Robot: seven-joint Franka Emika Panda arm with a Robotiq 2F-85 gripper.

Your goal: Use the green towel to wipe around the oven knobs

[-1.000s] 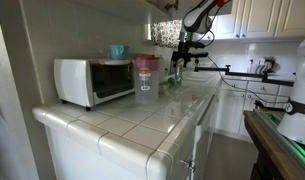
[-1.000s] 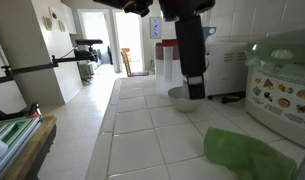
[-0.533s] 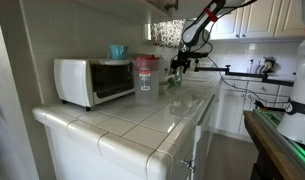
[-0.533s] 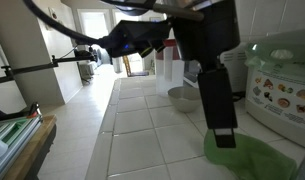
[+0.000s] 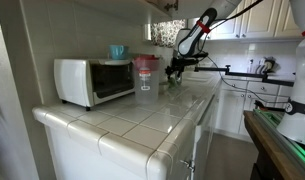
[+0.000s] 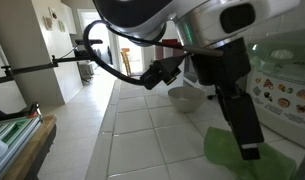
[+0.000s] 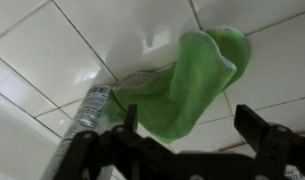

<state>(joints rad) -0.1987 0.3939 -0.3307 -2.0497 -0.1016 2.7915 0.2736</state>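
Note:
The green towel should be gripped next by its raised middle fold, so my gripper can wipe around the oven knobs with it.
The green towel (image 7: 187, 85) lies crumpled on the white tiled counter; it also shows in an exterior view (image 6: 224, 148) at the near right. My gripper (image 7: 192, 122) is open, hovering just above the towel's lower edge, with nothing between the fingers. In an exterior view the gripper (image 6: 250, 152) comes down over the towel, without touching it. The white toaster oven (image 5: 92, 80) stands far off at the other end of the counter; its knobs are too small to see.
A metal can (image 7: 87, 108) lies beside the towel. A white bowl (image 6: 184, 98), a clear plastic pitcher with a red lid (image 5: 145, 75) and a rice cooker box (image 6: 282, 85) stand on the counter. The counter's edge runs along the left (image 6: 102, 130).
The arm has swung from over the white bowl toward the near right and lowered, so the gripper now sits over the green towel.

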